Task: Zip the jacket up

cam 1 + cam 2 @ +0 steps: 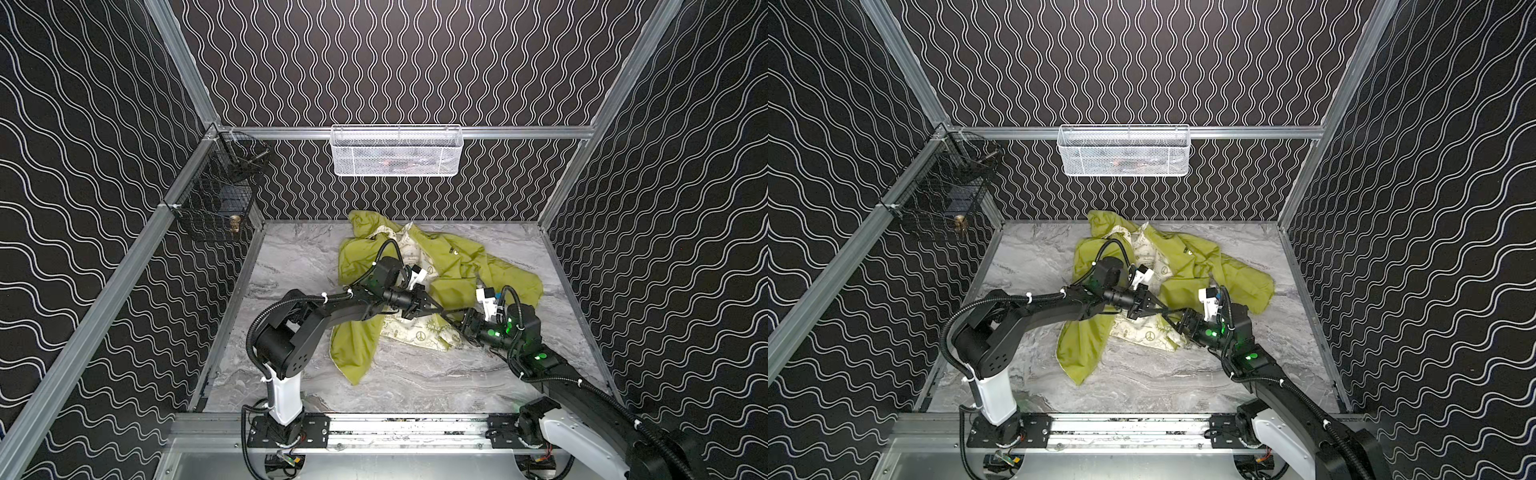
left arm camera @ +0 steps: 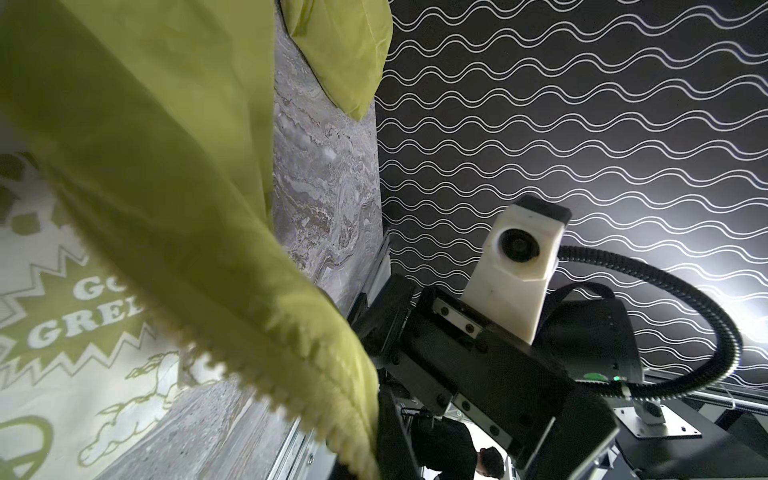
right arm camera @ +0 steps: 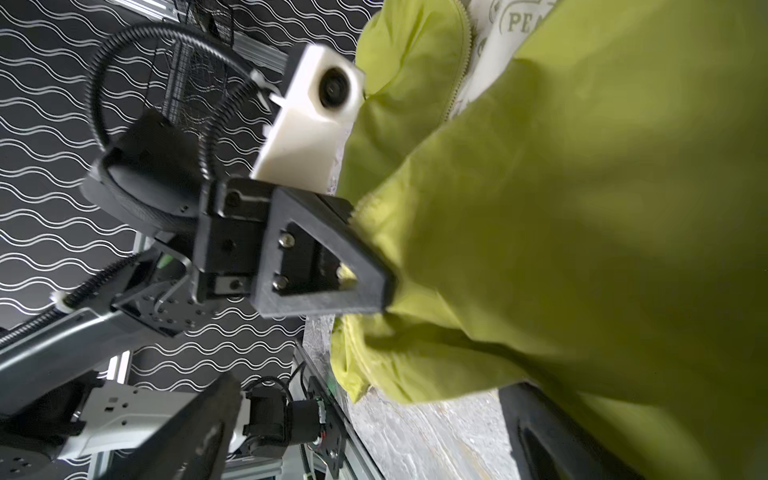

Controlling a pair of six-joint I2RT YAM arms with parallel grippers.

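My right gripper grabs the jacket's fabric just behind the toothed front edge next, so the teeth stay free to zip up.
The yellow-green jacket (image 1: 457, 253) (image 1: 1196, 257) lies crumpled from the back edge of the table to near its front edge, with its cream printed lining (image 1: 419, 336) turned up near the middle. My left gripper (image 1: 428, 309) (image 1: 1152, 309) (image 3: 374, 286) is shut on a toothed front edge of the jacket (image 2: 291, 340) and holds it a little above the table. My right gripper (image 1: 461, 328) (image 1: 1179, 326) (image 3: 365, 436) faces it closely, with its jaws wide open and the jacket's fabric between them. The jacket's fabric (image 3: 582, 208) drapes over one side of it. A zipper line (image 3: 457, 75) runs along the lining farther off.
The grey marble table (image 1: 415, 374) is walled on three sides by patterned panels. A white mesh basket (image 1: 397, 151) hangs on the back wall. A black wire basket hangs at the left wall. An aluminium rail (image 1: 374, 428) runs along the front edge.
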